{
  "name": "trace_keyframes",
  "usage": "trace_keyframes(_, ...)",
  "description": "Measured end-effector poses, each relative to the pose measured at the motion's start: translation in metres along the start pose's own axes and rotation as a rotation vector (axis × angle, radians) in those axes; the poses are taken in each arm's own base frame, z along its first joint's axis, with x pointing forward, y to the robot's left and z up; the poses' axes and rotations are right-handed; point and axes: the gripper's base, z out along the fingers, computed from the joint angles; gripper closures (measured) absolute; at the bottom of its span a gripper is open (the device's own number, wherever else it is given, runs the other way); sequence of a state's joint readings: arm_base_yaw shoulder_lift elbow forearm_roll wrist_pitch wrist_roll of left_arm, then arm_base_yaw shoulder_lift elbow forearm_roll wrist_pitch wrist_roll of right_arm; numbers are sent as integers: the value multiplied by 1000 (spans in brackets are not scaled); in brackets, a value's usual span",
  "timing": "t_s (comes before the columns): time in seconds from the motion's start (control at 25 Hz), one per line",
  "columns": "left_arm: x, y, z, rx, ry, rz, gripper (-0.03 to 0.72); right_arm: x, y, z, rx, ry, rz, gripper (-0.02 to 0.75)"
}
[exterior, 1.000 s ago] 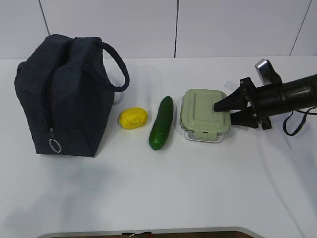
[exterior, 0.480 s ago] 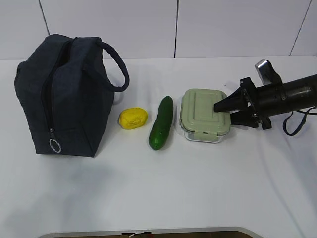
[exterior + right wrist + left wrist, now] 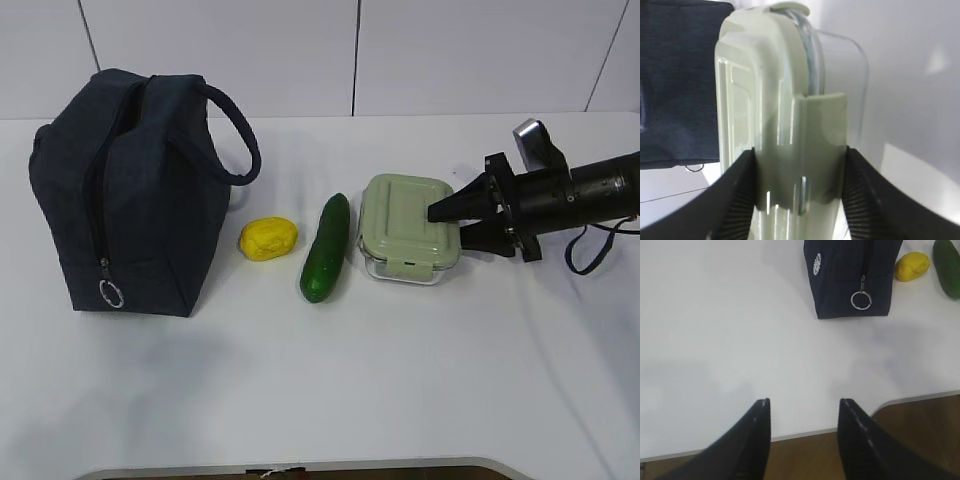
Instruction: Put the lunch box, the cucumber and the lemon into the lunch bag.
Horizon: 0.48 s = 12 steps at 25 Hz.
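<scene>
I need to hold the bag open for packing, so next I will grab the navy bag (image 3: 140, 210) by its fabric edge (image 3: 75, 170) with my left gripper.
The lunch box (image 3: 400, 222), clear glass with a pale green lid, is at the right of the table, its right end tilted up. My right gripper (image 3: 448, 226) is shut on that end, one finger on the lid and one under the base. In the right wrist view the fingers (image 3: 737, 195) clamp the box (image 3: 770, 100) at its side clasp. The cucumber (image 3: 327, 248) and the lemon (image 3: 268, 238) lie left of the box. The navy lunch bag (image 3: 130, 190) stands at the far left. My left gripper (image 3: 802, 402) is open and empty over the table's front edge.
The bag's silver ring pull (image 3: 111, 293) hangs low on its near end, also seen in the left wrist view (image 3: 861, 300). The white table's front edge (image 3: 805, 432) lies just under the left gripper. A cable (image 3: 590, 250) loops below the right arm.
The right gripper has raised the lunch box's right end a little and drawn it slightly up and left. The other things have not moved.
</scene>
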<state>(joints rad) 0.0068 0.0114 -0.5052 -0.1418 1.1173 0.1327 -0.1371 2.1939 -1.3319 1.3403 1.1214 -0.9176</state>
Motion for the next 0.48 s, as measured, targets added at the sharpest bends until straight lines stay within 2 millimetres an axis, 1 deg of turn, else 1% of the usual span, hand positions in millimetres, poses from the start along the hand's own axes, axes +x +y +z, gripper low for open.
trace_keyframes(0.36,0,-3,0,30,-4,-15,377,0,0,0,-2,-2,12,350)
trace_keyframes(0.48,-1,-5,0,59,-8,-29,379,-2,10,-5,-3,-13,-2,351)
